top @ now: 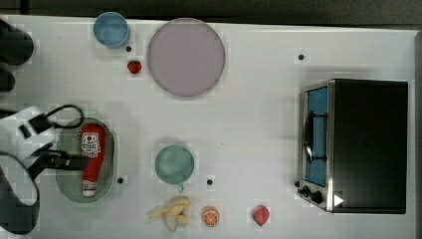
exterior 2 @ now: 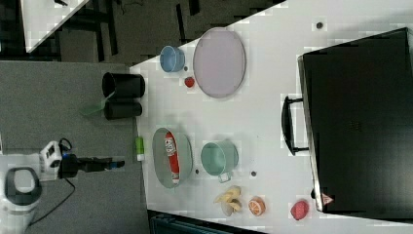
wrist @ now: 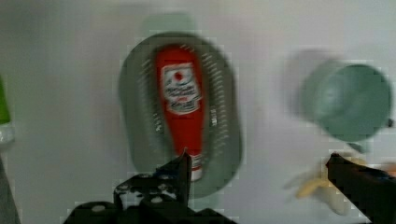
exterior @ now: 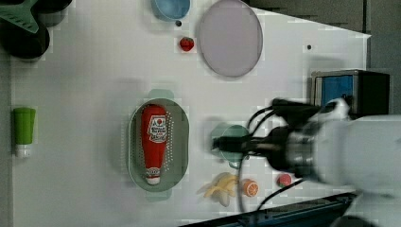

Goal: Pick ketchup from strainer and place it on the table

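Observation:
Next, my gripper picks up the ketchup from the strainer (exterior: 174,157) by its white-labeled section (exterior: 155,123). Then my gripper moves the ketchup to the table.
The ketchup (top: 92,158), a long red squeeze bottle with a white label and white cap, lies lengthwise in the pale green oval strainer (top: 110,149) near the top view's left edge of the white table (top: 249,124). My gripper (top: 74,160) hangs open above the strainer, apart from the bottle, with nothing between its fingers. In the wrist view the ketchup (wrist: 182,102) rests in the strainer (wrist: 135,107) below my gripper (wrist: 261,170), whose dark fingers (wrist: 180,170) stand wide apart. In the left view my gripper (exterior: 220,143) is raised to the right of the ketchup (exterior: 154,142).
A teal cup (top: 174,164) stands right of the strainer in the top view. A banana (top: 173,211), an orange slice (top: 210,216) and a red fruit (top: 261,215) line the lower edge. A strawberry (top: 134,66), purple plate (top: 185,57), blue bowl (top: 111,30) and toaster oven (top: 368,144) stand farther off.

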Robot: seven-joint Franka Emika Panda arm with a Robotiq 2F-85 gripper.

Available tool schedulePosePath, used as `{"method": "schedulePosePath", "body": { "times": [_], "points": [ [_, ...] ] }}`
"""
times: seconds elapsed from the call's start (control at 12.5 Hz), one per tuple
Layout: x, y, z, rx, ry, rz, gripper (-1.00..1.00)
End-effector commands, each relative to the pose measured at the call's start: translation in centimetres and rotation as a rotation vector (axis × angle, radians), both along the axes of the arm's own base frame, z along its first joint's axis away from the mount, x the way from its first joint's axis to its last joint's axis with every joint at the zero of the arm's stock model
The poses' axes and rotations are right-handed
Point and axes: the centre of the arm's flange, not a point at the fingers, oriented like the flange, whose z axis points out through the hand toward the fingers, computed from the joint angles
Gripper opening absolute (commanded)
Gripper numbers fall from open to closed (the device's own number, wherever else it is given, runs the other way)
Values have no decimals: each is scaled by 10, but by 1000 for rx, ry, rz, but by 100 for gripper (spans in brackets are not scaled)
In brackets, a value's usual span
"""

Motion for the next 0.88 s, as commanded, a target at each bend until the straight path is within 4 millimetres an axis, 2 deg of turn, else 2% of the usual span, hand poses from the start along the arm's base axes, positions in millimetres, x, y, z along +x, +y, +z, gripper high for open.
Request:
{"method": "schedulePosePath", "body": {
  "times": [0.08,0.24,0.48,0.88],
  "points": [
    [-3,7,-35,49,-38,-35,100],
    [-11,16,-78,96,-58,-31,100],
    [-18,14,-138,134,-108,18,100],
    [-26,20,-213,189,-87,-56,100]
  ]
}}
